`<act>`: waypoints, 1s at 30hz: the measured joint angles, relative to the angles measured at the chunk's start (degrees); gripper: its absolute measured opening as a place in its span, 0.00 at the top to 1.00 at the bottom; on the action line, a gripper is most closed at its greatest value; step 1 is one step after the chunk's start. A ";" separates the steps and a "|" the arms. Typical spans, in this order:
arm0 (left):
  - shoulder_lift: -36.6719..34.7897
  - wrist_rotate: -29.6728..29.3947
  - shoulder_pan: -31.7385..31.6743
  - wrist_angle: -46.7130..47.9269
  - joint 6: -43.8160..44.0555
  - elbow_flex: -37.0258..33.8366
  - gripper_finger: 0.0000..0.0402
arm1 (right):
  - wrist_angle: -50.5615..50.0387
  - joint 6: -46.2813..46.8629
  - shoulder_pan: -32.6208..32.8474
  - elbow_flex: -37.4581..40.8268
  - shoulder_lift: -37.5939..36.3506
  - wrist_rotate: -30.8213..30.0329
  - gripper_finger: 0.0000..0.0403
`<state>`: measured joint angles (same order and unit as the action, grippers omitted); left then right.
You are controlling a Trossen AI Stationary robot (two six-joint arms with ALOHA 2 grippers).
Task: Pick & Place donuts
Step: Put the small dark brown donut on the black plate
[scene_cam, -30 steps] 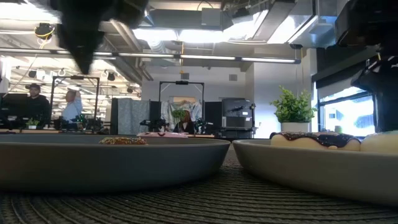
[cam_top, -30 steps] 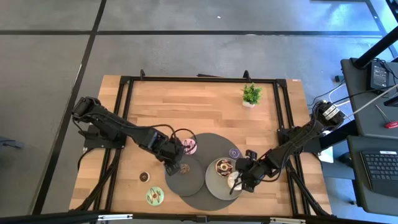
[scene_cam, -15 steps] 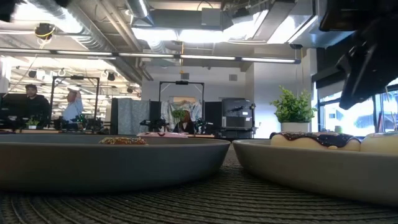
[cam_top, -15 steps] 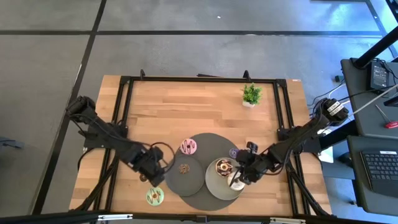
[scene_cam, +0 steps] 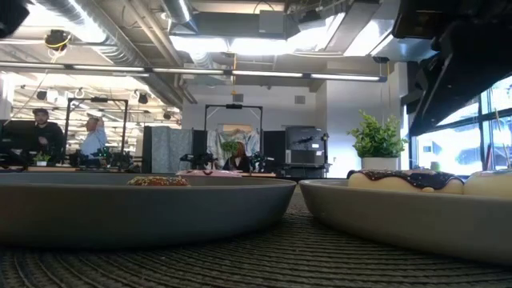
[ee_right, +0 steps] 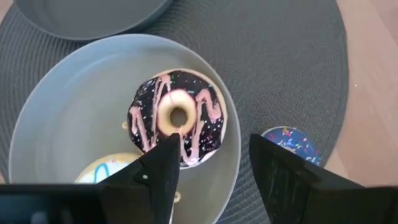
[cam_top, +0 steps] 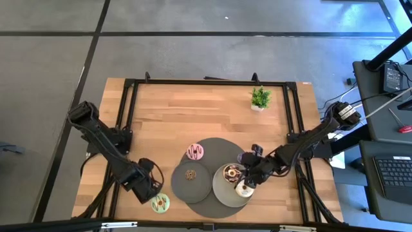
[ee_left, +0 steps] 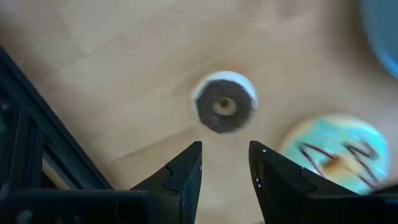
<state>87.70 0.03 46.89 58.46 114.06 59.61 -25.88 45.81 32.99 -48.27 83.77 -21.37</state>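
Observation:
The mini brown donut needs to go on the darker grey plate with the other mini donut, so my left gripper will next grip the mini brown donut by its rim (ee_left: pixel 222 124).
My left gripper (ee_left: pixel 225 171) is open and hovers near the table's near-left corner (cam_top: pixel 147 188). A mini brown donut (ee_left: pixel 224 111) lies on the wood just ahead of its fingertips. The green donut (ee_left: pixel 336 152) (cam_top: pixel 160 203) lies beside it. My right gripper (ee_right: pixel 217 168) is open above the right grey plate (cam_top: pixel 222 193). That plate holds the chocolate donut (ee_right: pixel 177 118) (cam_top: pixel 230 173) and the cream-white donut (cam_top: pixel 243 189). A purple mini donut (ee_right: pixel 283 140) lies on the mat. The pink donut (cam_top: pixel 196 152) sits at the mat's far edge. Another mini brown donut (cam_top: pixel 190 174) rests on the left plate (cam_top: pixel 183 187).
Both plates sit on a round dark woven mat (cam_top: pixel 212 145). A small potted plant (cam_top: pixel 261 98) stands near the far right of the table. Black frame rails (cam_top: pixel 125 129) run along the table's sides. Bare wood lies between the mat and the far edge.
My left gripper has swung from above the left plate toward the table's near-left corner and now stands over the mini brown donut beside the green one. My right gripper has moved a little toward the far edge, from over the cream-white donut to the plate's far rim.

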 joint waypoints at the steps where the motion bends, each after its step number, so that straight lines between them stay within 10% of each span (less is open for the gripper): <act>1: 0.00 -0.04 -0.01 -0.45 0.57 -0.64 0.69 | 0.00 -0.01 -0.25 0.00 0.00 0.06 0.52; 30: -0.02 1.27 -0.50 -14.31 6.43 -12.38 0.85 | 0.38 -0.30 -0.96 0.00 0.02 0.50 0.52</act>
<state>87.68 1.30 46.39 44.15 120.49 47.22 -25.50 45.52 32.03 -48.27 83.79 -20.86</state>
